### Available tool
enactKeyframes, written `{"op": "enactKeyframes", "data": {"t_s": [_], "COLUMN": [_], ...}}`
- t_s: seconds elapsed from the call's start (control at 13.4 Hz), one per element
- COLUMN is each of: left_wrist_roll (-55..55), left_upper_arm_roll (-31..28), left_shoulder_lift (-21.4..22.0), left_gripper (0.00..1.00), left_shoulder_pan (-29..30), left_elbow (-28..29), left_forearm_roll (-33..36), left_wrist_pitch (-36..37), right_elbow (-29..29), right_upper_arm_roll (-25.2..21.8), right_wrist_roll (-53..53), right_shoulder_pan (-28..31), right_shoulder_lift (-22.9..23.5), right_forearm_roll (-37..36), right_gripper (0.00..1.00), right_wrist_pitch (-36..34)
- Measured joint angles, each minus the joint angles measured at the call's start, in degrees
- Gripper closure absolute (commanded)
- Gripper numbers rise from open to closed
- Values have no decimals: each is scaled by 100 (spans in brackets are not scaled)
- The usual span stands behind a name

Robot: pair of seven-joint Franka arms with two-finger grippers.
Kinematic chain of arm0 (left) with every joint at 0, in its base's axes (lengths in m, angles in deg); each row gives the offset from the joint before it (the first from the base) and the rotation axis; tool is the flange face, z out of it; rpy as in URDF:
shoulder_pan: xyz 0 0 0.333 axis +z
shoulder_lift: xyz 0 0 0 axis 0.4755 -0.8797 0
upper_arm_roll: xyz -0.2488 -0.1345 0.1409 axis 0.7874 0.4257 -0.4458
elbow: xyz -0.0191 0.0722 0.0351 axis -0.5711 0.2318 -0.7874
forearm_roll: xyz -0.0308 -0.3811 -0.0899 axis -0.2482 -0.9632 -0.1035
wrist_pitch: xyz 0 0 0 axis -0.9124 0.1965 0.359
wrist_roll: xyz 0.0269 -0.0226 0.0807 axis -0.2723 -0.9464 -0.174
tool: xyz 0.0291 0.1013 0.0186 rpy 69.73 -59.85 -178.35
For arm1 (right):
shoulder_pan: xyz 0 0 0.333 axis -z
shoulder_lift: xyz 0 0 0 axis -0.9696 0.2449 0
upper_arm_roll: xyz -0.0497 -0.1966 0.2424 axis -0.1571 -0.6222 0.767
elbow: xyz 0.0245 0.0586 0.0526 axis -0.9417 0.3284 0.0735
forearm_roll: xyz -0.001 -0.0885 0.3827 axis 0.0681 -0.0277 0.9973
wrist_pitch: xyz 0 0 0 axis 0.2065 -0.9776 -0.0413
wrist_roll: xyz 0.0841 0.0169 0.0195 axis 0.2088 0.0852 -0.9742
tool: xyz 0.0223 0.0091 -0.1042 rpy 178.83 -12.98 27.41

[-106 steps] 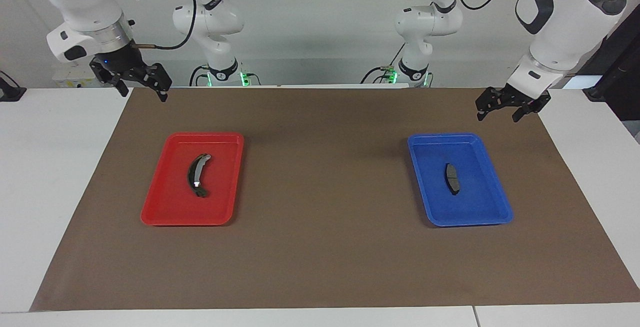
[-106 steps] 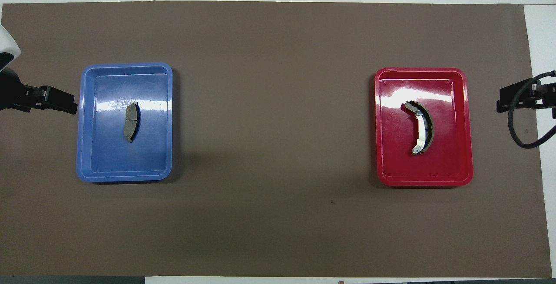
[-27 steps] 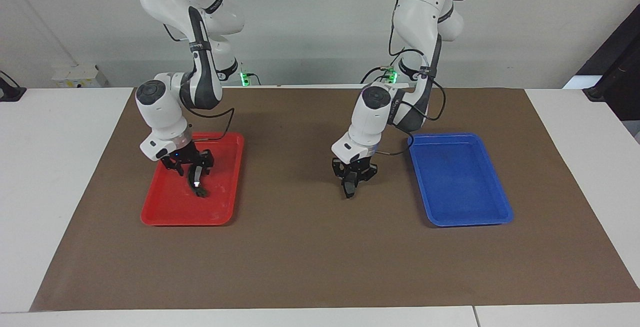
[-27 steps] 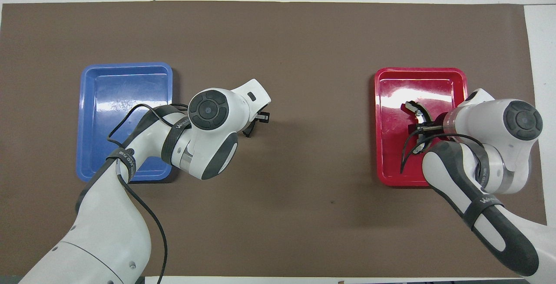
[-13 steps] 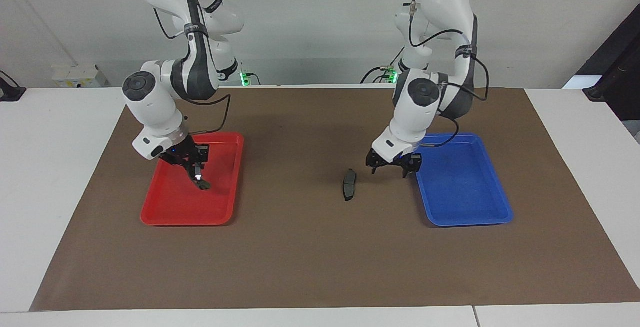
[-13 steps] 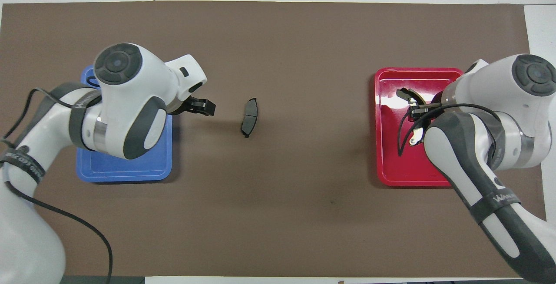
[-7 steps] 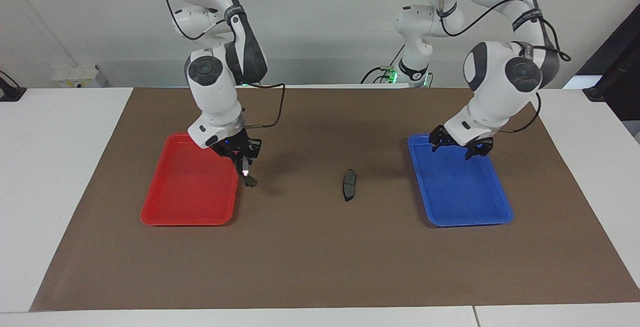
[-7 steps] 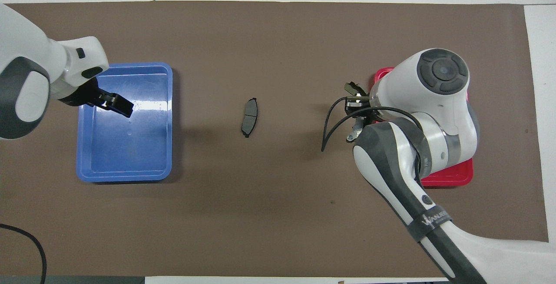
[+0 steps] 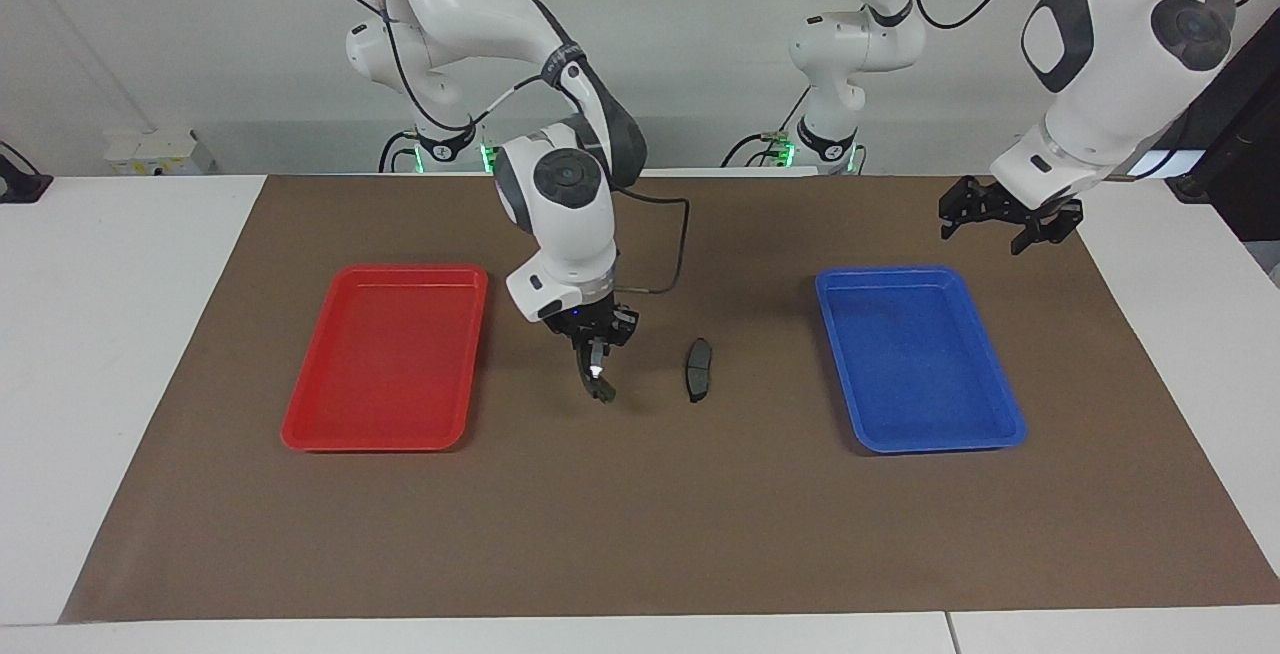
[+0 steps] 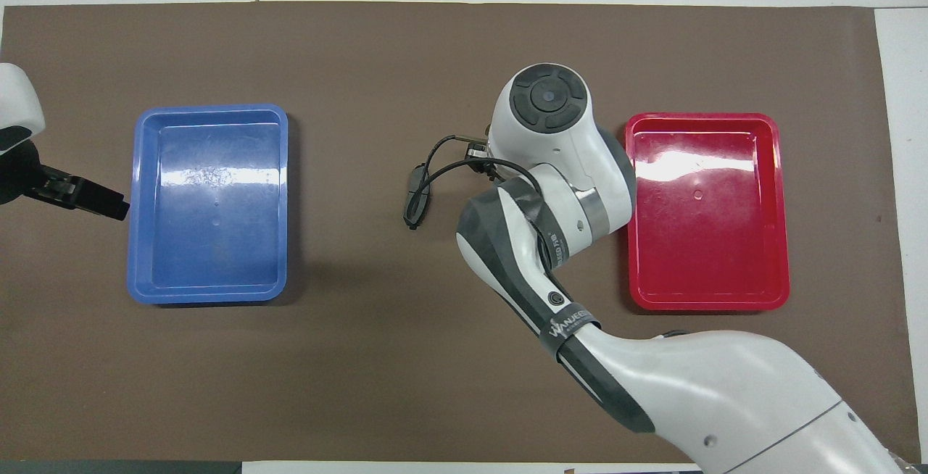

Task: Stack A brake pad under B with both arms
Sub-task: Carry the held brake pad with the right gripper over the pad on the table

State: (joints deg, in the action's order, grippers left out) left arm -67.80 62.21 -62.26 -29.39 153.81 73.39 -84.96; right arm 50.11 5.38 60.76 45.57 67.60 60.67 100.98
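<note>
B moves toward the brake pad next, before my right gripper opens. My right gripper is beside the pad, short of it, so opening now would make B miss.
The short grey brake pad A (image 9: pixel 698 370) lies on the brown mat between the two trays; in the overhead view (image 10: pixel 418 195) a black cable crosses it. My right gripper (image 9: pixel 597 346) is shut on B (image 9: pixel 601 381), the dark crescent with a silver strip, which hangs down from the fingers just above the mat. B is beside pad A, toward the right arm's end, and apart from it. In the overhead view the right arm's wrist hides B and the right gripper. My left gripper (image 9: pixel 983 237) is open and empty, raised over the mat by the blue tray's corner; it also shows in the overhead view (image 10: pixel 90 198).
An empty red tray (image 9: pixel 400 273) (image 10: pixel 699 117) sits toward the right arm's end. An empty blue tray (image 9: pixel 890 273) (image 10: pixel 210 108) sits toward the left arm's end. A brown mat (image 9: pixel 640 514) covers the table.
My right gripper has carried B from the red tray's edge to just beside pad A. My left gripper has risen and drawn back from over the blue tray.
</note>
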Motion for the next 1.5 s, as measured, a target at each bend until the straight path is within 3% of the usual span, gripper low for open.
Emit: {"op": "enactKeyframes", "data": {"t_s": [0.45,0.9,1.42,1.5], "left_wrist_roll": [35,748,771,772], "left_upper_arm_roll": [2,22,31,29], "left_shoulder_lift": [55,55,55,55], "left_gripper": [0,0,0,0], "left_shoulder_pan": [41,43,51,52], "left_elbow": [-371,-386,-386,-386], "left_forearm_roll": [19,19,19,19], "left_wrist_pitch": [393,390,385,385], "right_elbow": [-402,-694,-735,-736], "right_upper_arm_roll": [3,-2,-14,-14], "right_wrist_roll": [691,943,945,945], "right_shoulder_pan": [-527,-906,-913,-913], "right_shoulder_lift": [526,1016,1042,1042], "right_forearm_roll": [1,-1,-8,-12], "right_gripper": [100,100,100,94], "right_wrist_pitch": [257,377,529,542]}}
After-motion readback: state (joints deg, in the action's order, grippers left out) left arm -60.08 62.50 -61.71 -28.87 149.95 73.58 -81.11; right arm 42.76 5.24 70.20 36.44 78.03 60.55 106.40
